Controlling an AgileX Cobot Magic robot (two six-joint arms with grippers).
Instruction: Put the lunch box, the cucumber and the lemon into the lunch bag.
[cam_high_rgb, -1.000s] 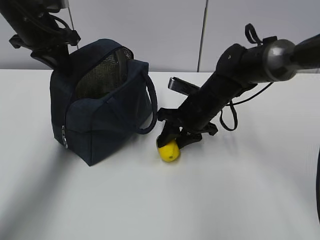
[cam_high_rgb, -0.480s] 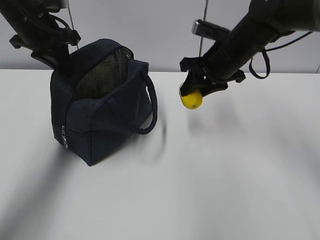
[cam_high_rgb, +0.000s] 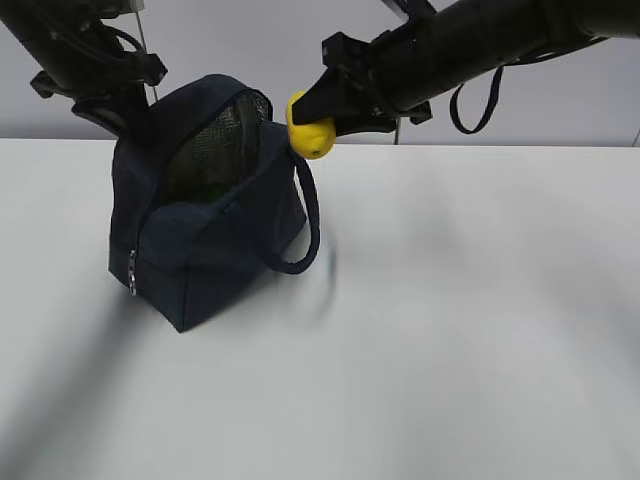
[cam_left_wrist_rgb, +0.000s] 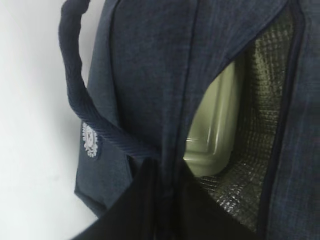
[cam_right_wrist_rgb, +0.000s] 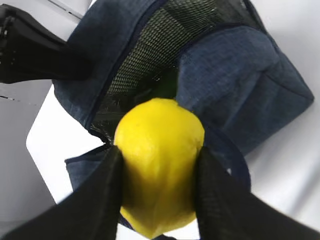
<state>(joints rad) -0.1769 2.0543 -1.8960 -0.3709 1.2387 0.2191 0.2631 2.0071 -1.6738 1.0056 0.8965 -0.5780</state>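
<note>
My right gripper is holding the yellow lemon beside the navy bag's opening, short of the bag's rim. It needs to move the lemon about 6 cm across, over the bag's opening, and about 2 cm down before it lets go of the lemon.
The navy lunch bag (cam_high_rgb: 215, 225) stands open on the white table at the left. My left gripper (cam_high_rgb: 122, 108) is shut on the fabric at the rim of its opening, seen close in the left wrist view (cam_left_wrist_rgb: 167, 175). The sage-green lunch box (cam_left_wrist_rgb: 215, 125) stands on edge inside, against the silver lining. My right gripper (cam_high_rgb: 318, 112) is shut on the yellow lemon (cam_high_rgb: 309, 136) and holds it in the air just right of the bag's top. In the right wrist view the lemon (cam_right_wrist_rgb: 160, 165) hangs beside the bag's opening (cam_right_wrist_rgb: 150, 65). A dark green patch (cam_right_wrist_rgb: 169, 86) inside may be the cucumber.
The bag's front loop handle (cam_high_rgb: 303, 225) hangs down its right side, under the lemon. The back handle (cam_left_wrist_rgb: 75, 85) and white round logo (cam_left_wrist_rgb: 90, 141) show in the left wrist view. The white table (cam_high_rgb: 450, 330) stretches right and forward; a grey wall stands behind.
My right gripper has lifted the lemon off the table beside the bag and carried it up and left to the bag's top. The left gripper and bag have barely moved.
</note>
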